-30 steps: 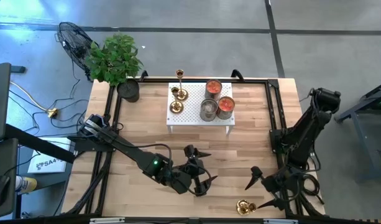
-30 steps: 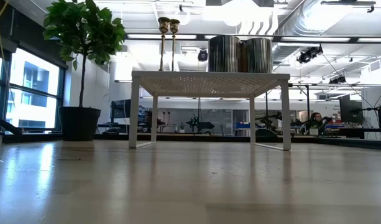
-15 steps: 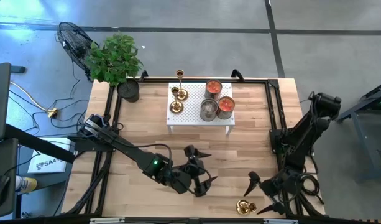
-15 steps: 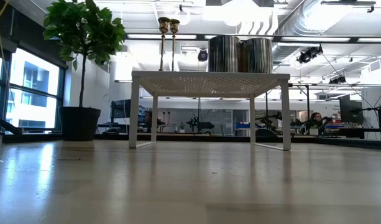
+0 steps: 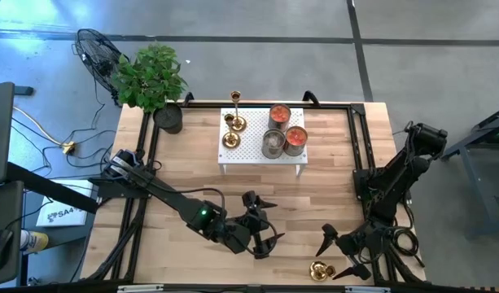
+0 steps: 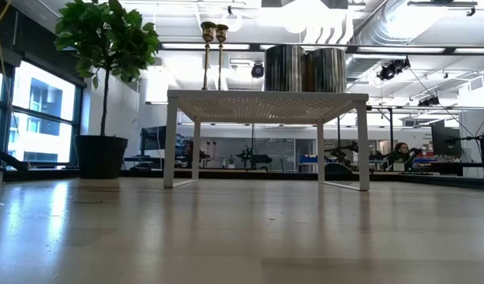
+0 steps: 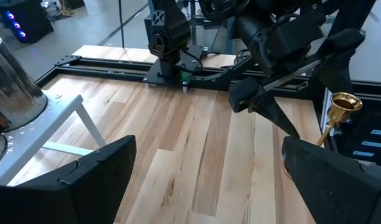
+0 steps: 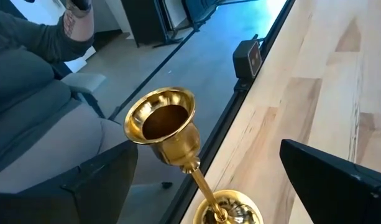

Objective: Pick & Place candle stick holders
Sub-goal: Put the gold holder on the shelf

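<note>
My right gripper needs to move about 3 cm toward the gold cup [image 5: 318,269] first, because the cup is past the gripper's open fingers. Then it should close on the candlestick holder.
One gold-brass candlestick holder [image 5: 318,269] stands upright on its round base near the table's front edge, right of the middle. The right wrist view shows its cup [image 8: 162,121] and base [image 8: 230,208]. My right gripper [image 5: 337,255] is open, with its fingertips just short of the holder, not touching. Other gold holders [image 5: 231,122] stand on the small white perforated stand [image 5: 253,159] at the far middle; two of their tops show in the low view [image 6: 214,32]. My left gripper [image 5: 265,220] is open and empty over the table's near middle.
Three metal cans [image 5: 282,130] share the white stand with the holders. A potted plant [image 5: 155,81] stands at the far left corner. A black frame rail [image 8: 246,59] runs along the table's edge close to the holder. A seated person [image 8: 35,68] is just beyond that edge.
My right gripper has gone toward the table's left and near edges, closing in on the lone candlestick holder, which now stands just past its open fingers. The holder has stayed where it was.
</note>
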### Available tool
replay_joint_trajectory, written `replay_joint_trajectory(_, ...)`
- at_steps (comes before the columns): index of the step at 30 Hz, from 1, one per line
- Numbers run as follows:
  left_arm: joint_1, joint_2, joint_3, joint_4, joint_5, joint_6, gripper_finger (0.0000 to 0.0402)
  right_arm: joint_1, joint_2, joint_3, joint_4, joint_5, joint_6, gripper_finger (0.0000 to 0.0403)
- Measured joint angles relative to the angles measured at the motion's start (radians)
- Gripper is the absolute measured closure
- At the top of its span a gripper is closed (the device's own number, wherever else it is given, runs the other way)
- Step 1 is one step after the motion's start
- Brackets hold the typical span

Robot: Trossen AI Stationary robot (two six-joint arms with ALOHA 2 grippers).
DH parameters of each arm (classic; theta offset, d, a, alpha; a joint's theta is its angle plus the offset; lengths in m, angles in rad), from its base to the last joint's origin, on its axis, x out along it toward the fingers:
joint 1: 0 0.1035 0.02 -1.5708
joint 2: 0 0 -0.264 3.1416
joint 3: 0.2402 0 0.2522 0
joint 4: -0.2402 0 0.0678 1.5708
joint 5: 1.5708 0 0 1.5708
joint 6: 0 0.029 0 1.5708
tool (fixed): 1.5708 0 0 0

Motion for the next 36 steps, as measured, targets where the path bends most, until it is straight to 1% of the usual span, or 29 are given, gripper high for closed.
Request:
replay_joint_trajectory(7, 0.0, 0.0, 0.0, -0.001, -0.002, 0.0, 0.0004, 0.0, 0.0, 0.01, 0.069, 0.0, -0.019, 0.0016)
replay_joint_trajectory(10, 0.0, 0.0, 0.0, -0.004, -0.002, 0.0, 0.0004, 0.0, 0.009, 0.046, 0.036, -0.013, -0.023, 0.0017)
replay_joint_trajectory(15, 0.0, 0.0, 0.0, -0.012, -0.001, -0.001, 0.0004, 0.0, 0.061, 0.105, -0.061, -0.025, -0.046, 0.0016)
replay_joint_trajectory(18, 0.0, 0.0, 0.0, -0.021, 0.003, -0.008, 0.0004, -0.001, 0.083, 0.113, -0.066, -0.024, -0.045, 0.0017)
replay_joint_trajectory(25, 0.0, 0.0, 0.0, -0.023, 0.005, -0.008, 0.0004, -0.023, 0.084, 0.115, -0.064, -0.026, -0.049, 0.0024)
replay_joint_trajectory(30, 0.0, 0.0, 0.0, -0.023, 0.006, -0.008, 0.0004, -0.046, 0.084, 0.115, -0.064, -0.033, -0.045, 0.0042)
replay_joint_trajectory(36, 0.0, 0.0, 0.0, -0.023, 0.006, -0.008, 0.0004, -0.053, 0.084, 0.115, -0.064, -0.058, -0.042, 0.0083)
